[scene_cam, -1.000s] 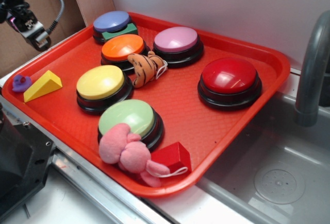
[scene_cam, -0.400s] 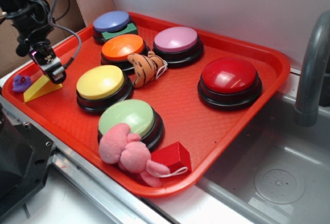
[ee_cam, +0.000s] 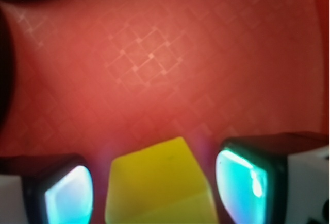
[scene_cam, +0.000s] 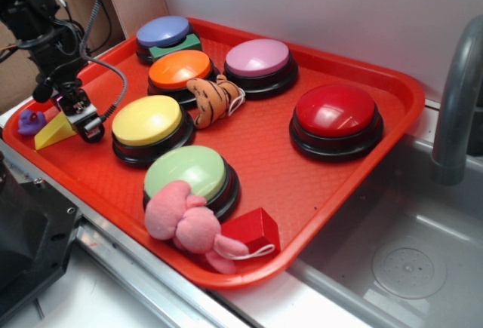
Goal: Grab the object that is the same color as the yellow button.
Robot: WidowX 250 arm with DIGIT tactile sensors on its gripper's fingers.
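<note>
My fingers stand on either side of the yellow wedge, and closing now would catch it, so my gripper closes on the wedge next.
The yellow wedge-shaped object point(scene_cam: 50, 133) lies at the left edge of the red tray point(scene_cam: 264, 154), partly hidden by my gripper point(scene_cam: 83, 119), which has come down over its right end. In the wrist view the object point(ee_cam: 160, 185) sits between my two fingertips point(ee_cam: 242, 180), with a narrow gap on each side, so my gripper point(ee_cam: 154, 188) is open around it and not touching. The yellow button point(scene_cam: 148, 121) with its black base stands just right of my gripper.
A small purple toy point(scene_cam: 30, 121) lies left of the wedge. On the tray are orange point(scene_cam: 179, 69), green point(scene_cam: 186, 173), blue point(scene_cam: 163, 32), pink point(scene_cam: 258, 58) and red point(scene_cam: 335, 111) buttons, a tiger toy point(scene_cam: 213, 99), a pink plush point(scene_cam: 185, 222) and a red block point(scene_cam: 253, 230). A sink point(scene_cam: 407, 260) lies to the right.
My gripper has moved from the upper left down and to the right onto the yellow wedge, now covering its right end. Nothing on the tray has shifted.
</note>
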